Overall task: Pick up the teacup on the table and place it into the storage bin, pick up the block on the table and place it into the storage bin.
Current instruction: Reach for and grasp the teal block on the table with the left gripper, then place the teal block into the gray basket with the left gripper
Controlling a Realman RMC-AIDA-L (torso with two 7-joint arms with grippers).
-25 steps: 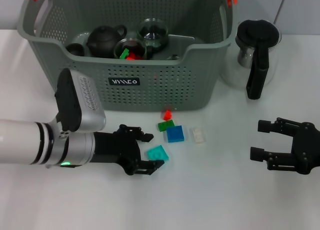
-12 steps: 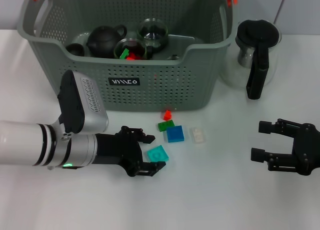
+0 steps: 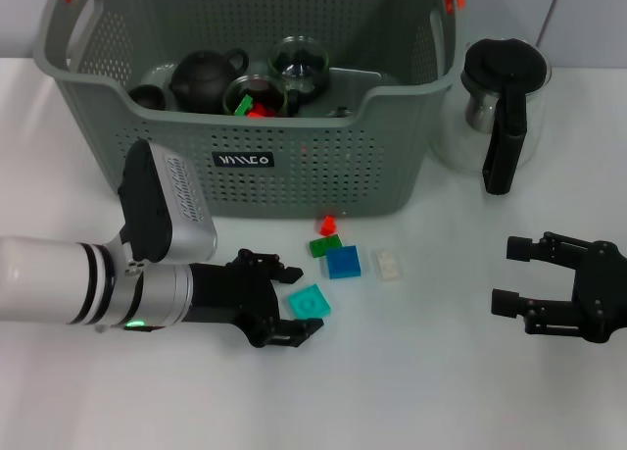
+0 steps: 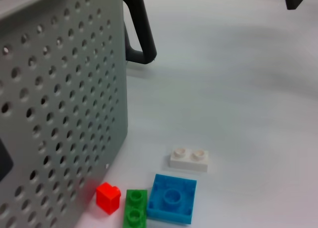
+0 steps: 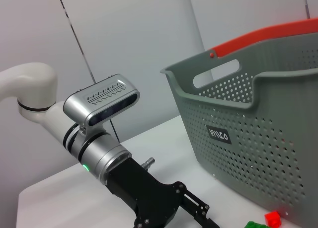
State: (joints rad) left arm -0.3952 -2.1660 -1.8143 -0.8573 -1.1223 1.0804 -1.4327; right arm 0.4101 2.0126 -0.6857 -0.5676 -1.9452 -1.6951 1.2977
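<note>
My left gripper would catch the block if it closed now, because its fingers are beside the cyan block [image 3: 309, 302], low on the tabletop.
Several blocks lie on the table in front of the storage bin [image 3: 294, 180]: red [image 3: 328, 225], green [image 3: 325, 245], blue [image 3: 343, 262], white [image 3: 389, 265] and cyan [image 3: 308, 301]. My left gripper [image 3: 292, 301] is open and low over the table, its fingertips on either side of the cyan block. The left wrist view shows the red [image 4: 108, 197], green [image 4: 134, 208], blue [image 4: 172, 198] and white [image 4: 189, 159] blocks beside the bin wall [image 4: 64, 114]. No teacup stands on the table; glass cups [image 3: 253, 95] sit inside the bin. My right gripper [image 3: 514, 274] rests open at the right.
A glass kettle with a black handle [image 3: 500, 102] stands right of the bin. A black teapot [image 3: 206, 77] lies inside the bin. In the right wrist view my left arm [image 5: 107, 153] reaches in front of the bin [image 5: 258, 118].
My left gripper has edged slightly forward around the cyan block. The right arm and the blocks have not moved.
</note>
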